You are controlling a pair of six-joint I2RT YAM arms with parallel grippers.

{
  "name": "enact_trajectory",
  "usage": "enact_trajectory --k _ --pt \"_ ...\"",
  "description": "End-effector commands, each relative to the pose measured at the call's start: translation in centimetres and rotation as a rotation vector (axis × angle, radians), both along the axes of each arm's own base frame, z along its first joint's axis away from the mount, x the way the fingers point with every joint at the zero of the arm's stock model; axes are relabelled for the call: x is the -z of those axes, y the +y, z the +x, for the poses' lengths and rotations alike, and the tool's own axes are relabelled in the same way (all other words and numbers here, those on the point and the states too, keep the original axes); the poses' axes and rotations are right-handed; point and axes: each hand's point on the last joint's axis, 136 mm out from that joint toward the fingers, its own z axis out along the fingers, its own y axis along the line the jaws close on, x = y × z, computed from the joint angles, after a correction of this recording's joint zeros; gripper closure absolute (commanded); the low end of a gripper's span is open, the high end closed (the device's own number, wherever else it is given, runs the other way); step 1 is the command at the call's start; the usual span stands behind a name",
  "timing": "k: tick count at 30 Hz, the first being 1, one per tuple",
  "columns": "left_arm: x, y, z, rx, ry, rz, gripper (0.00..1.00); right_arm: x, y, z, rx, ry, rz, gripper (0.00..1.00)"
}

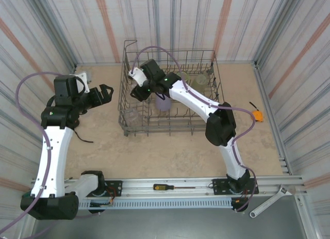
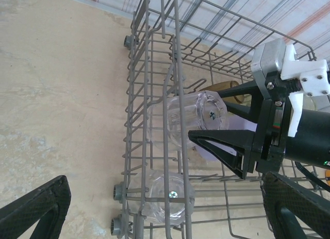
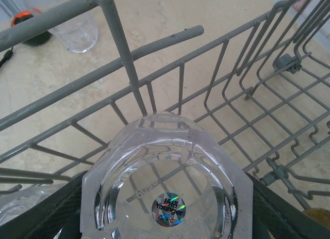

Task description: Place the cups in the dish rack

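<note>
I should lower the clear cup in my right gripper about 6 cm before letting go, as it hangs tilted above the bottom of the rack.
The grey wire dish rack (image 1: pixel 170 131) stands at the back middle of the table. My right gripper (image 1: pixel 138 92) reaches into its left end and is shut on a clear cup (image 3: pixel 165 156), whose stickered base faces the wrist camera, with a finger (image 3: pixel 281 210) at each side. From the left wrist view this held cup (image 2: pixel 198 117) hangs just inside the rack's wall (image 2: pixel 178 53). In the rack lie another clear cup (image 2: pixel 165 197), a lavender cup (image 1: pixel 163 104) and an amber cup (image 2: pixel 227 86). My left gripper (image 1: pixel 105 92) hovers open and empty left of the rack.
A clear cup (image 3: pixel 77 30) stands on the table outside the rack, beside an orange-topped round object (image 3: pixel 28 19). An orange item (image 1: pixel 256 115) lies at the right. A screwdriver (image 1: pixel 170 187) and a wrench (image 1: pixel 268 203) rest on the front rail.
</note>
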Motion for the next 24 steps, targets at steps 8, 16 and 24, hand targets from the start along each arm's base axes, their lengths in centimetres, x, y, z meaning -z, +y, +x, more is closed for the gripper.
enact_trajectory --k 8,16,24 --pt "0.7 0.4 0.4 0.011 0.006 0.013 0.01 0.7 1.2 0.0 -0.027 -0.019 -0.023 0.50" --pt "0.9 0.3 0.3 0.015 0.013 0.007 0.01 2.2 1.2 -0.1 -0.030 -0.020 -0.074 0.50" --pt "1.2 0.3 0.3 0.019 0.017 0.007 0.01 4.0 1.3 -0.2 -0.031 -0.044 -0.168 0.50"
